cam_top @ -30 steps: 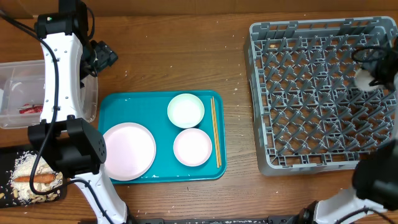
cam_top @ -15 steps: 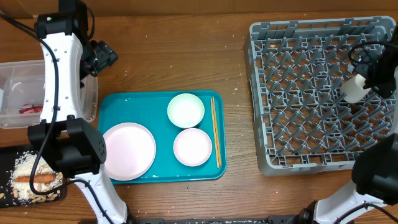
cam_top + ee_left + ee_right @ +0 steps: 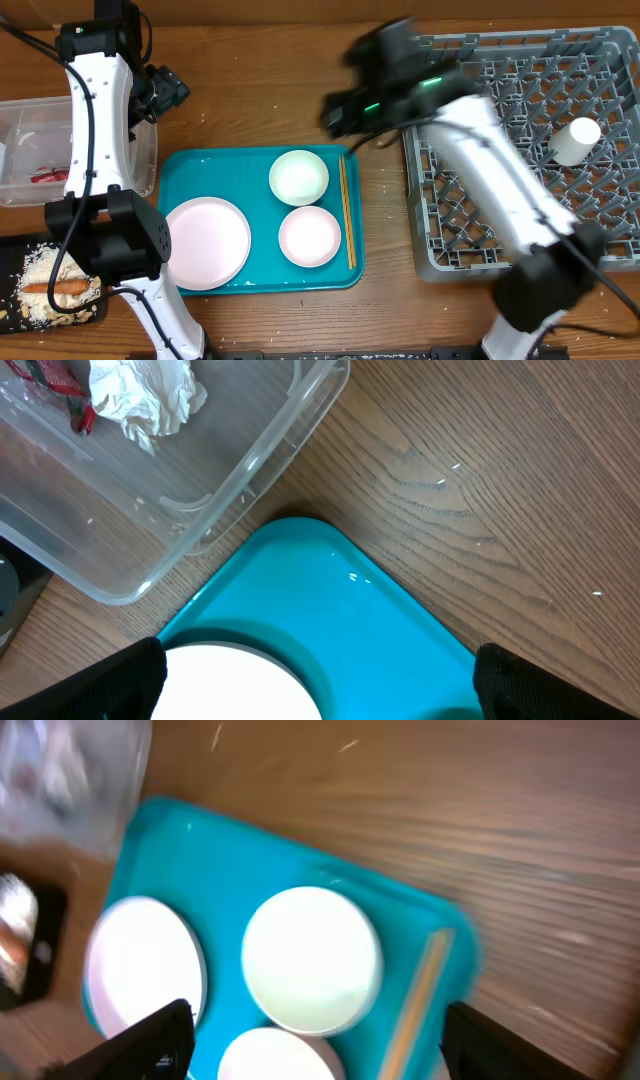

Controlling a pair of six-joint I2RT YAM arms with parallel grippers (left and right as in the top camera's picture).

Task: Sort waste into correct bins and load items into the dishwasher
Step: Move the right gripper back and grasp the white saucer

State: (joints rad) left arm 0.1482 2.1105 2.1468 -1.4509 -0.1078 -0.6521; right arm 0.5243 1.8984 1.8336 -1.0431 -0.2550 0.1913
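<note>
My right gripper should next grab the white plate nearest the tray's far edge [image 3: 324, 178] by the plate's rim, so it can stand the plate in the dishwasher rack [image 3: 480, 200].
The small white cup [image 3: 575, 140] lies on its side in the grey dishwasher rack [image 3: 480, 200]. On the teal tray [image 3: 200, 165] sit two pink plates [image 3: 207, 242], the white saucer [image 3: 298, 176] [image 3: 310, 236] and the chopsticks [image 3: 346, 210]. My right gripper [image 3: 340, 108] hovers open and empty beyond the tray's far right corner. Its wrist view looks down on a white saucer [image 3: 312, 960] and the chopsticks [image 3: 420, 990]. My left gripper [image 3: 320, 700] is open over the tray's far left corner, beside the clear tub [image 3: 250, 460] holding the tissue [image 3: 140, 395] and red wrapper [image 3: 55, 380].
The black tray [image 3: 15, 255] at the front left carries rice crumbs [image 3: 40, 270] and the orange stick [image 3: 60, 288]. The left arm's white links [image 3: 95, 130] stretch over the tub and the tray's left edge. The right arm [image 3: 490, 170] crosses the rack's left part.
The right gripper let go of the cup, which now lies in the rack, and swung left to the tray's far right corner. The left arm has not moved.
</note>
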